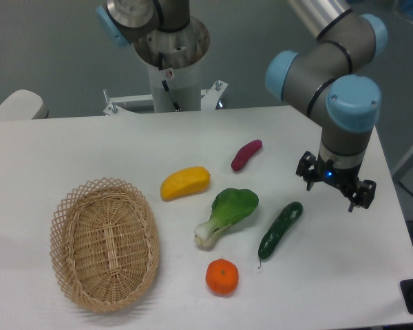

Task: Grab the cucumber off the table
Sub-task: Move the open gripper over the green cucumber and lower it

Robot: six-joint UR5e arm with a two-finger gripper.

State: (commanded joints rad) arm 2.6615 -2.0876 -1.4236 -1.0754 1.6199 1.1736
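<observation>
The cucumber is to be picked up, so the robot's gripper next needs to grab its end [294, 210] opposite the stem tip.
The dark green cucumber [280, 229] lies diagonally on the white table [89, 148], right of centre, its stem tip towards the front. My gripper [330, 194] hangs open and empty above the table, just up and to the right of the cucumber's upper end. Its two fingers point down and are spread apart. Nothing is between them.
A leafy bok choy [226, 214] lies just left of the cucumber. An orange [221, 276] sits in front of it. A yellow squash [184, 183] and a purple sweet potato [246, 154] lie further back. A wicker basket [104, 243] stands at the front left.
</observation>
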